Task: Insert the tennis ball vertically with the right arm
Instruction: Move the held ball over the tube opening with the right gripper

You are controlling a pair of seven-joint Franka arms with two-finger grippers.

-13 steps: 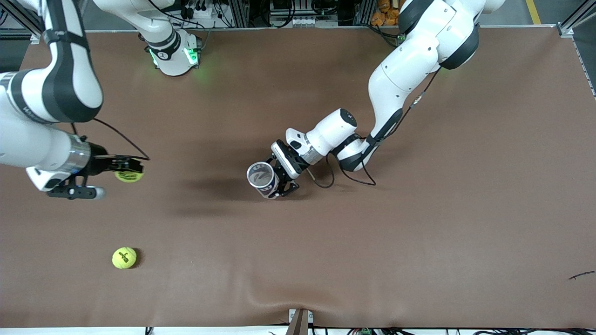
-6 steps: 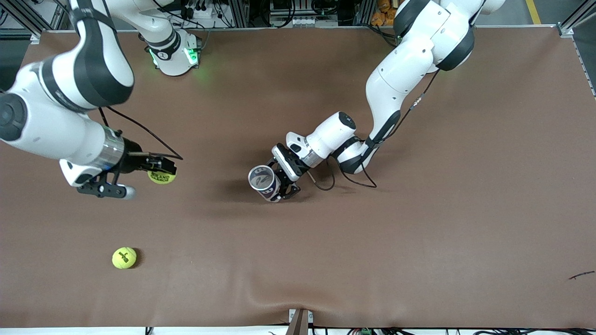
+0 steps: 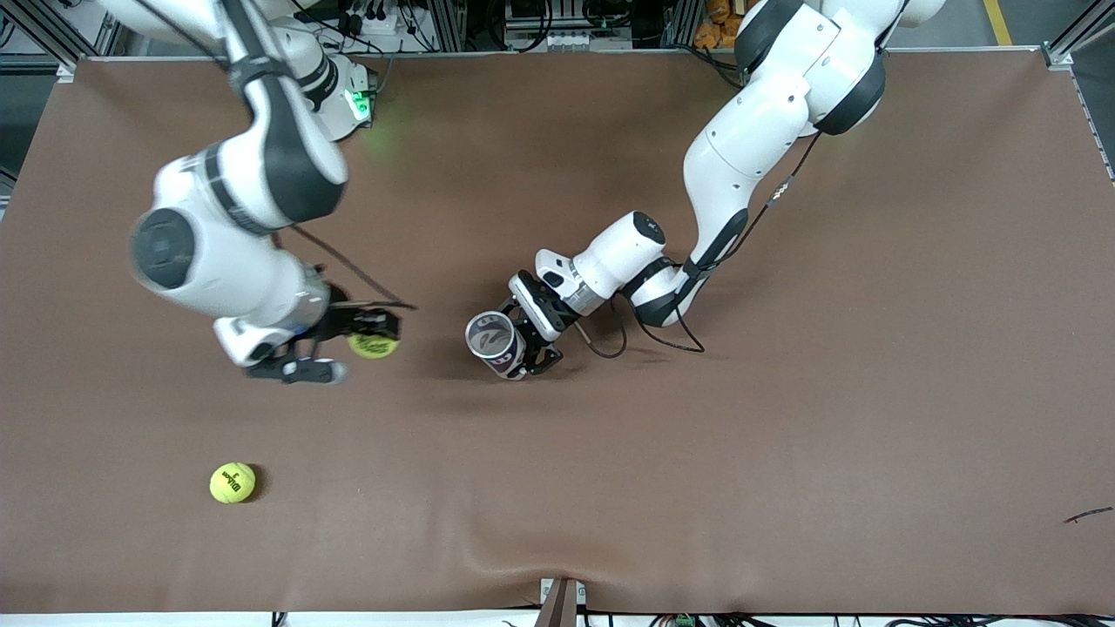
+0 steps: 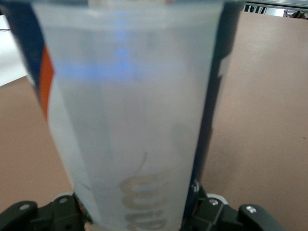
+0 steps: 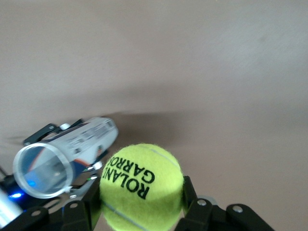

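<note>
The ball must move about 13 cm across, toward the tube's opening, and about 4 cm down before my right gripper releases it.
My right gripper (image 3: pixel 373 340) is shut on a yellow tennis ball (image 3: pixel 375 346) printed ROLAND GARROS (image 5: pixel 142 185) and holds it above the brown table, toward the right arm's end from the tube. My left gripper (image 3: pixel 523 344) is shut on a clear plastic ball tube (image 3: pixel 492 341) with a blue and orange label, held near the table's middle with its open mouth tilted up. The tube fills the left wrist view (image 4: pixel 132 115). In the right wrist view the tube (image 5: pixel 62 154) shows with its open mouth beside the held ball.
A second yellow tennis ball (image 3: pixel 233 482) lies on the table nearer the front camera, toward the right arm's end. A small dark scrap (image 3: pixel 1087 515) lies near the table's edge at the left arm's end. The brown mat (image 3: pixel 784 435) covers the table.
My right arm has carried the held ball steadily toward the tube, from the right arm's end of the table. The left gripper and the tube have barely moved.
</note>
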